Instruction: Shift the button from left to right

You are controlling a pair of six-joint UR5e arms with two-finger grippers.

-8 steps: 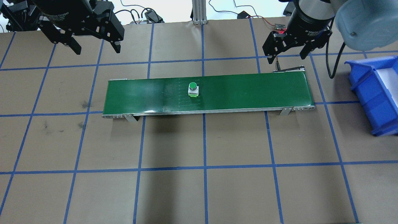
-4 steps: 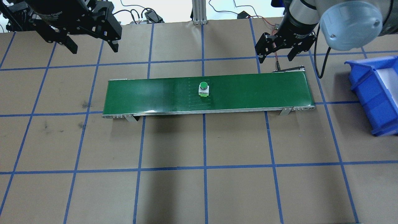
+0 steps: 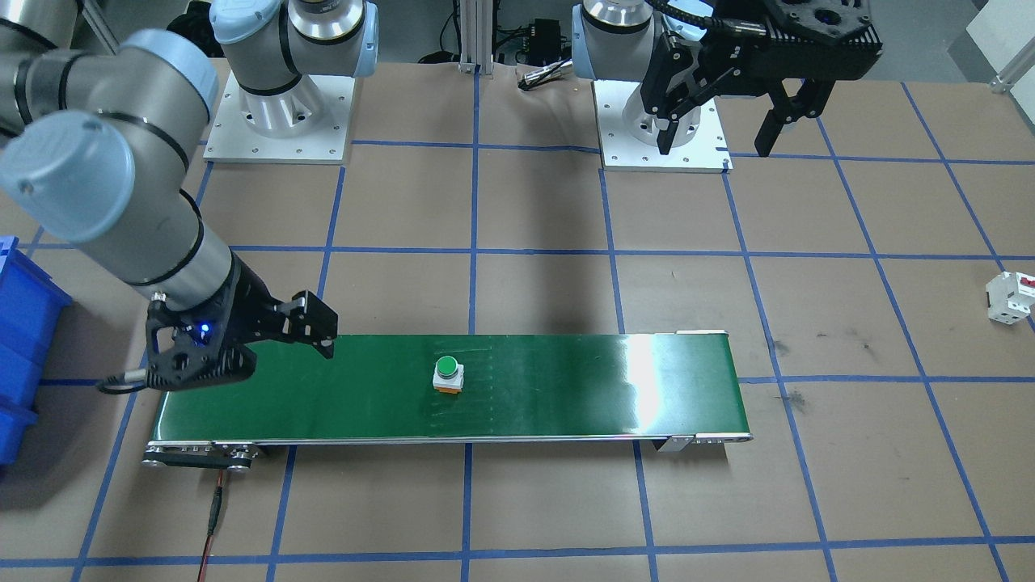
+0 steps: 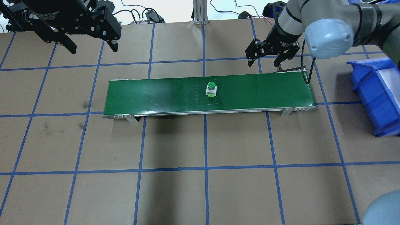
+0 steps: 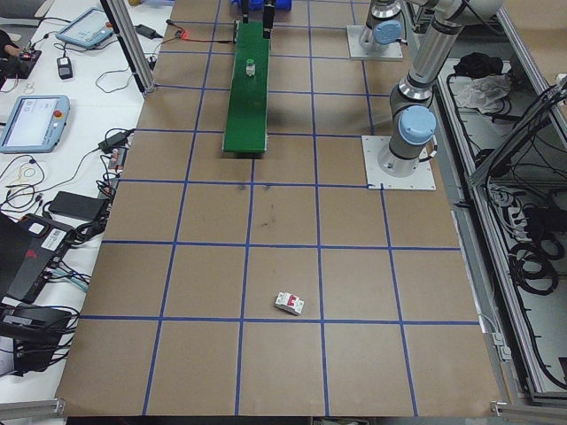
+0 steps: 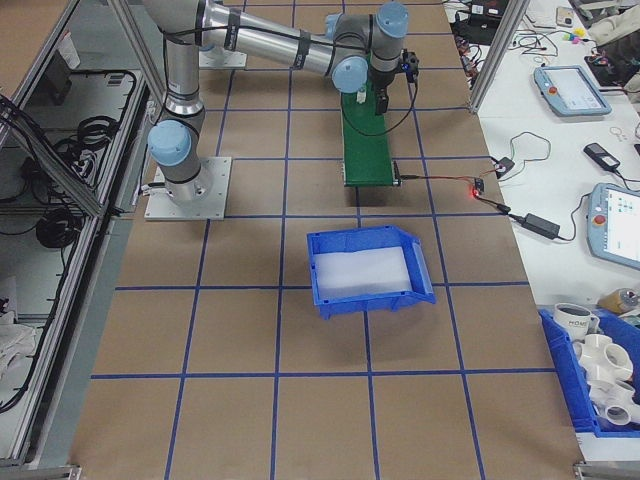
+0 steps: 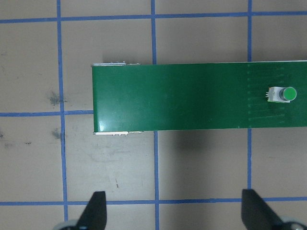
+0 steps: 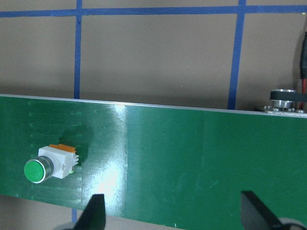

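The right gripper grips the button by its white body (image 3: 448, 380) next, to move the button to the blue bin (image 3: 25, 339).
The button (image 4: 211, 89), green cap on a whitish body, stands upright on the green conveyor belt (image 4: 150, 93), slightly right of its middle. It also shows in the front view (image 3: 447, 374) and in both wrist views (image 7: 283, 94) (image 8: 50, 163). My right gripper (image 4: 263, 63) hangs open over the belt's far edge near its right end, well to the right of the button. My left gripper (image 4: 93, 47) is open and high above the table, behind the belt's left end. Neither holds anything.
A blue bin (image 4: 375, 93) with a white lining sits on the table past the belt's right end. A white boxy block with a red mark (image 3: 1009, 297) lies far off on my left. A power cable (image 3: 212, 509) trails from the belt's right end.
The button has travelled to the right along the belt. My right gripper has come down and leftward, toward the button. The left gripper has drifted slightly back.
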